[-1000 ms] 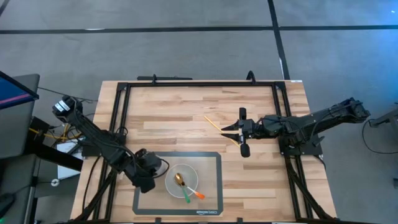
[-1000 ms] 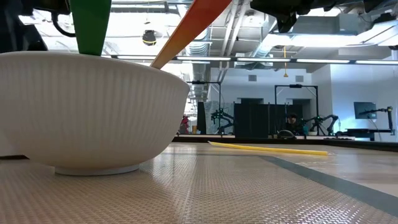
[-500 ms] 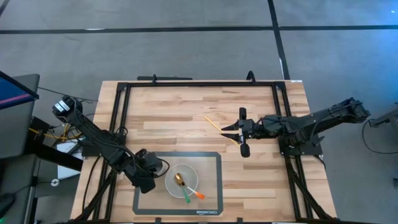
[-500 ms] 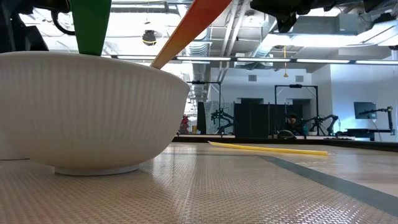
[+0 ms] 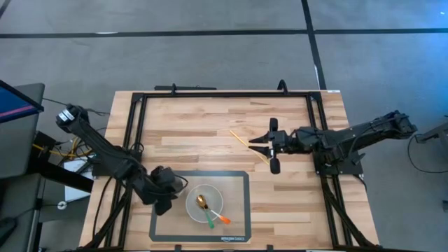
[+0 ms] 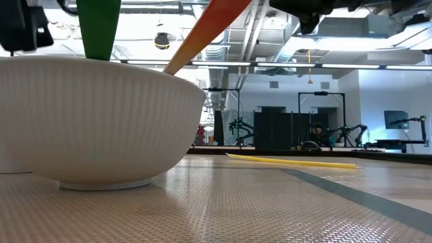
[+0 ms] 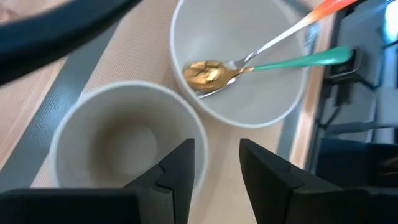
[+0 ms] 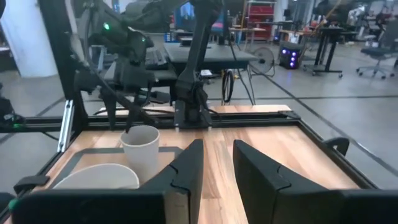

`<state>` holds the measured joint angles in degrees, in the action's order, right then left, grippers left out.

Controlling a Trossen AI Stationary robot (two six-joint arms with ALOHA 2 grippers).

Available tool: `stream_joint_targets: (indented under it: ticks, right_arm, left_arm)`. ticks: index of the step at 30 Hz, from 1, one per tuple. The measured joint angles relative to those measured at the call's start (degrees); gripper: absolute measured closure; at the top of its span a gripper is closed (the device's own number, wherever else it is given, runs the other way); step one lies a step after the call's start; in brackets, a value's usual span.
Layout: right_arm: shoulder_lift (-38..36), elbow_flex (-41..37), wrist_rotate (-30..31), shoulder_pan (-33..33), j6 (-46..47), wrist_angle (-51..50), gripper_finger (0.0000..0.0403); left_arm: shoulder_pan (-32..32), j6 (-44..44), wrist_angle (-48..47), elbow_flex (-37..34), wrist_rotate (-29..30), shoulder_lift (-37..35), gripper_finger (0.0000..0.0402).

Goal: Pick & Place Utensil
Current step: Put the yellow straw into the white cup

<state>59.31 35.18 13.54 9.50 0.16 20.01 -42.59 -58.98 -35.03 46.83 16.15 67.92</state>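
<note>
My right gripper picks up the thin yellow utensil (image 5: pixel 250 147) near one end next, to place it in the white paper cup.
A white bowl (image 5: pixel 205 205) stands on a grey mat (image 5: pixel 238 183) near the table's near edge. It holds a green-handled gold spoon and an orange-handled silver utensil; their handles lean on the rim. A white paper cup (image 7: pixel 127 146) stands upright just left of the bowl. My left gripper (image 7: pixel 217 165) hovers open above the cup's rim on the bowl side (image 5: pixel 162 194). A thin yellow utensil (image 5: pixel 246 145) lies flat on the wood (image 6: pixel 290 160). My right gripper (image 5: pixel 255 145) hangs open over its middle, fingers level, pointing toward the table's left (image 8: pixel 217 171).
A black frame (image 5: pixel 224 93) runs around the wooden tabletop. Bare wood lies between the yellow utensil and the mat, and along the far half of the table. In the right wrist view the left arm (image 8: pixel 124 50) rises behind the cup (image 8: pixel 140 152).
My left arm has risen a little and drawn slightly toward the table's far edge above the cup. In the low view its dark gripper now shows at the upper left over the bowl. The utensils, cup and bowl have stayed where they were.
</note>
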Motion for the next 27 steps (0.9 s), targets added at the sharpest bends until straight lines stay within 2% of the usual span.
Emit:
stream_joint_targets:
  ticks: [5,12,16,21,27]
  right_arm:
    - [1.18,0.08,-0.01,-1.26,0.80,0.13,0.0321]
    - [9.31,0.44,1.17,-5.97,1.21,1.58,0.0321]
    - [13.16,4.09,1.53,-11.22,9.72,-4.83,0.0321]
    - [18.80,8.26,1.51,-15.78,18.74,-17.53,0.0321]
    - [28.09,11.16,1.07,-20.04,18.80,-20.74,0.0321]
  left_arm:
    - [0.00,0.15,0.20,0.02,2.92,-4.87,0.0274]
    - [0.00,0.19,0.50,0.04,9.76,-10.15,0.0274]
    - [0.00,0.21,0.57,0.04,12.92,-11.37,0.0274]
    - [-0.02,0.21,0.55,0.04,13.41,-11.23,0.0274]
    - [-0.09,0.21,0.56,0.04,13.42,-11.15,0.0274]
